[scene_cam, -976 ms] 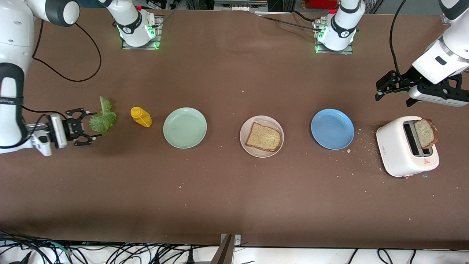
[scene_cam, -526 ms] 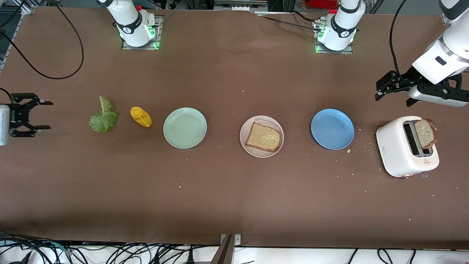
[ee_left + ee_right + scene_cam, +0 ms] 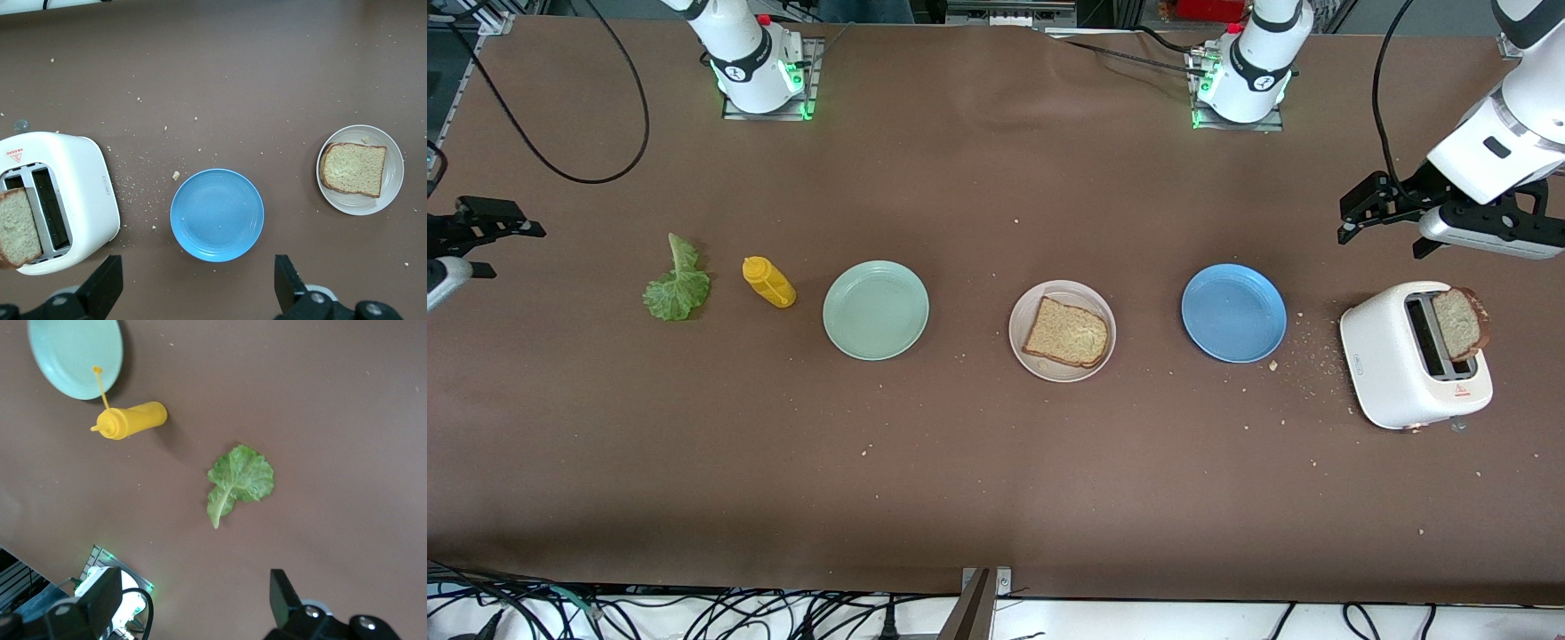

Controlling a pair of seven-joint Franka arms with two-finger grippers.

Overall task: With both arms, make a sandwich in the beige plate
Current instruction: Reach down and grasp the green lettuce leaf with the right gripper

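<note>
The lettuce leaf should go over the bread slice on the beige plate (image 3: 1074, 292), so I should next pick up the leaf by its broad leafy part with my right gripper.
The beige plate (image 3: 1074, 292) (image 3: 395, 175) sits mid-table with one bread slice (image 3: 1066, 332) (image 3: 353, 168) lying flat on it. A second bread slice (image 3: 1458, 322) (image 3: 19, 223) stands up out of a slot of the white toaster (image 3: 1392, 364) (image 3: 80, 200). The green lettuce leaf (image 3: 678, 284) (image 3: 240, 479) lies bare on the table toward the right arm's end. My right gripper (image 3: 516, 249) (image 3: 195, 593) hangs open and empty over that end of the table, clear of the leaf. My left gripper (image 3: 1347, 222) (image 3: 198, 280) waits open and empty in the air, beside the toaster.
A yellow squeeze bottle (image 3: 769, 282) (image 3: 130, 420) lies between the lettuce and a mint-green plate (image 3: 875, 310) (image 3: 73, 353). A blue plate (image 3: 1233, 313) (image 3: 217, 213) sits between the beige plate and the toaster. Crumbs are scattered around the toaster.
My right gripper has risen from right beside the lettuce to high above the table, still open and empty. The lettuce stays where it was. The left arm has not moved.
</note>
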